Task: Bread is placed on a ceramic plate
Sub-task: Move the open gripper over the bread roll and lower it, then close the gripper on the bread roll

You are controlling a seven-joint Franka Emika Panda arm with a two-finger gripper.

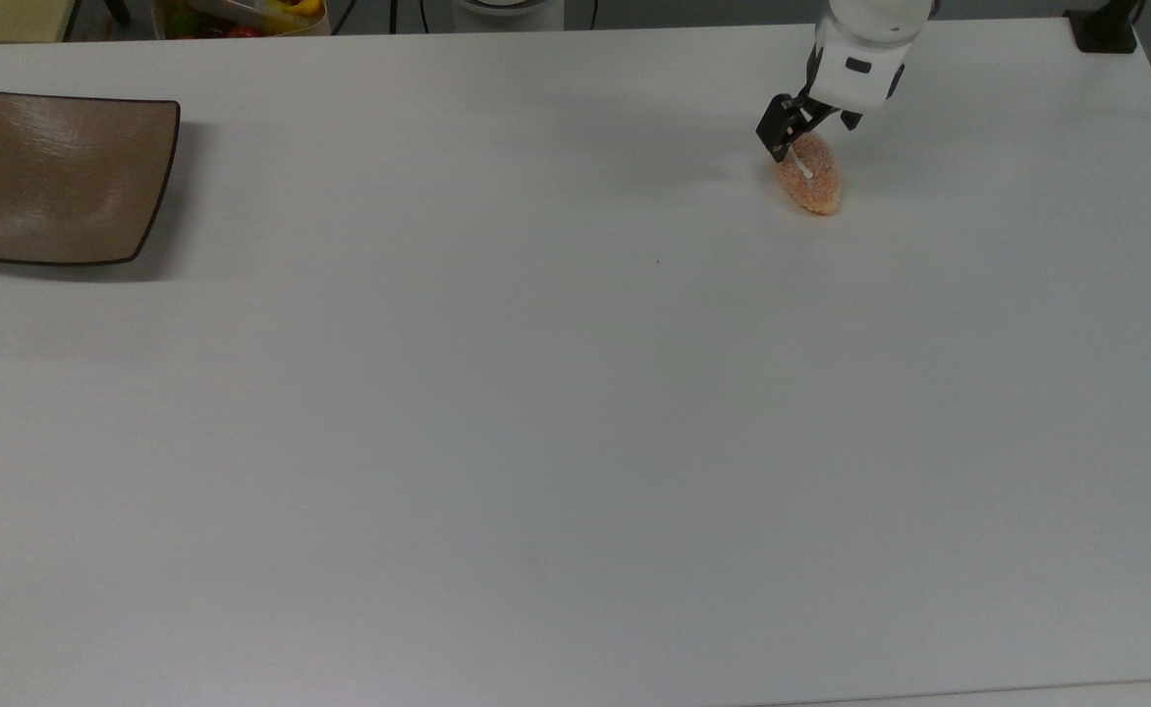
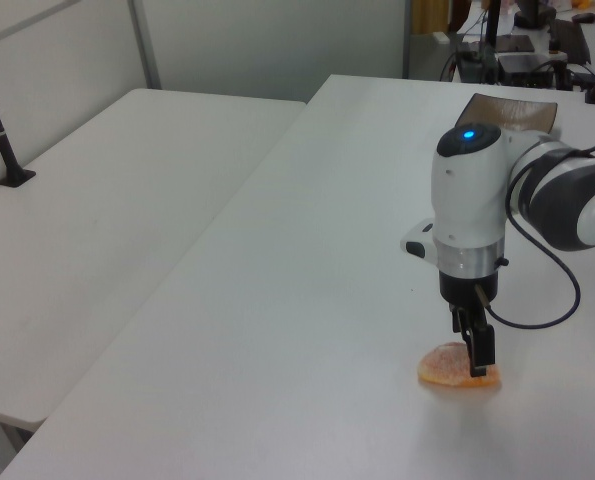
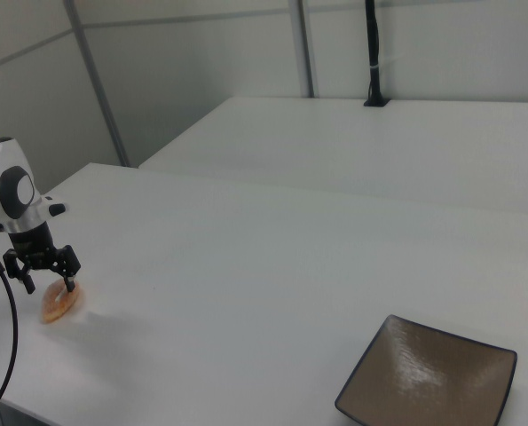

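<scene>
My gripper grabs the bread [image 2: 455, 368] by its opposite sides next, to set it on the ceramic plate [image 2: 513, 112].
The bread [image 1: 813, 182], a small orange-tan speckled roll with a white streak, lies on the white table at the top view's upper right. My gripper [image 1: 809, 135] has come down over its far end. It is open, with one finger on each side of the roll, as the spread fingertips [image 3: 70, 281] show in the right view. In the left view the gripper [image 2: 474, 350] hangs just over the bread [image 2: 455, 368]. The bread [image 3: 58, 303] rests on the table. The ceramic plate [image 1: 6, 236], square and brown with a dark rim, sits far off at the top view's upper left and holds nothing.
A bin of coloured items [image 1: 242, 15] stands past the table's back edge in the top view. A black post base [image 1: 1104, 31] sits at the back right corner. A second white table [image 2: 127, 200] stands beside this one. Bare tabletop stretches between bread and plate [image 3: 428, 377].
</scene>
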